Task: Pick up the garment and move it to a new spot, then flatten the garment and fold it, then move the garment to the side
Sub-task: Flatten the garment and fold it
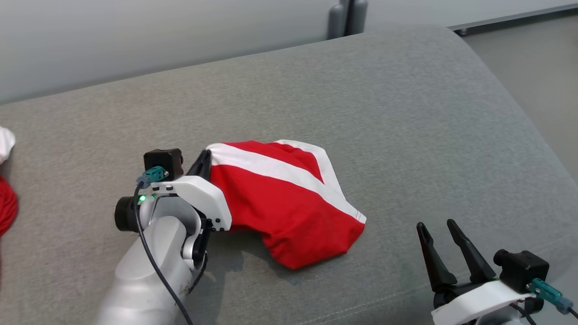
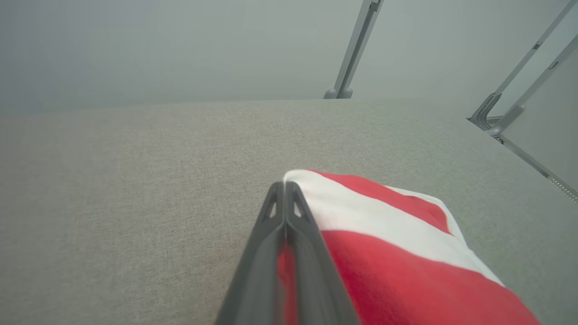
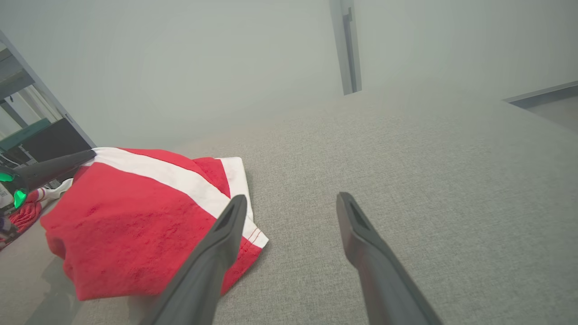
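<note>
The garment needs to be spread out flat for folding, so the right gripper should next take hold of its white-striped hem corner (image 1: 357,219) (image 3: 257,236).
The garment (image 1: 280,198) is red with white stripes and lies crumpled in the middle of the grey sofa seat (image 1: 384,113). My left gripper (image 1: 205,162) is shut on the garment's left white-striped edge, which is lifted a little off the seat. In the left wrist view its closed fingers (image 2: 285,198) pinch white fabric of the garment (image 2: 397,257) between their tips. My right gripper (image 1: 438,228) stands open at the lower right, empty, apart from the garment's right corner. The right wrist view has the garment (image 3: 135,216) to the left of the right gripper (image 3: 291,201).
More red and white cloth (image 1: 5,198) lies at the seat's far left edge. Grey metal posts (image 1: 347,18) stand behind the sofa. The seat's rounded right edge drops to the floor (image 1: 542,67). Bare seat stretches behind and to the right of the garment.
</note>
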You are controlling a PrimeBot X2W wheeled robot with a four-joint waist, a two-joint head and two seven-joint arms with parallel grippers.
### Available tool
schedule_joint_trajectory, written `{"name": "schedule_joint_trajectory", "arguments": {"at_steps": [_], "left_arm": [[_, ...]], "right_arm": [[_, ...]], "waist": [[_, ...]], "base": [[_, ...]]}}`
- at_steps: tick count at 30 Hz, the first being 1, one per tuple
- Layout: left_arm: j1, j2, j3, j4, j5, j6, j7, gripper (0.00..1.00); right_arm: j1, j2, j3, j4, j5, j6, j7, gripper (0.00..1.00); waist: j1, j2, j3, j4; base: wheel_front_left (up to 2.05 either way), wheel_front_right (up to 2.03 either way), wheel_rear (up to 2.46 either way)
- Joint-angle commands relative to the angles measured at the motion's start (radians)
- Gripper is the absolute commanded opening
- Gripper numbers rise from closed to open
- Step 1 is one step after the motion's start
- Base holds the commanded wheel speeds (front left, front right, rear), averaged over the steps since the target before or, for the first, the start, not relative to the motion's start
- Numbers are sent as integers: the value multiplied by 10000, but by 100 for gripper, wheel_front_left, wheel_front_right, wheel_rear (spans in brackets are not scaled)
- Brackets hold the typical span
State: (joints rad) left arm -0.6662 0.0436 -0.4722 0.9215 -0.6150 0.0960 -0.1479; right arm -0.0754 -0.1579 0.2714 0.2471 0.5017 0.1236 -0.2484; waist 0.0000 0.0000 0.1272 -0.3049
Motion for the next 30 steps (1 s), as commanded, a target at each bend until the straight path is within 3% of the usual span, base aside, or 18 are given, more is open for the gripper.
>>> {"name": "schedule_joint_trajectory", "arguments": {"at_steps": [1,7,10,18,29,30], "left_arm": [[-493,383,279,-346,165,176,-342,0],[150,783,458,-1259,206,584,-731,0],[954,951,495,-1941,138,747,-761,0],[2881,852,126,-3739,-18,1035,-391,0],[4003,1001,-379,-5700,86,1560,407,0],[4024,1015,-408,-5813,102,1595,456,9]], "right_arm": [[-330,-114,240,-131,136,71,-134,100],[-302,-179,455,122,699,71,-134,100],[-267,-36,534,291,1506,71,-134,100],[-765,-107,1297,1104,3499,71,-134,100],[-1883,-141,2156,2494,3813,71,-134,100],[-1977,-122,2194,2616,3833,71,-134,100]], "waist": [[0,0,-1,398],[0,0,-36,1313],[0,0,-40,1749],[0,0,-8,2564],[0,0,67,3187],[0,0,101,3211]], "base": [[0,0,0],[0,0,0],[0,0,0],[0,0,0],[0,0,0],[0,0,0]]}}
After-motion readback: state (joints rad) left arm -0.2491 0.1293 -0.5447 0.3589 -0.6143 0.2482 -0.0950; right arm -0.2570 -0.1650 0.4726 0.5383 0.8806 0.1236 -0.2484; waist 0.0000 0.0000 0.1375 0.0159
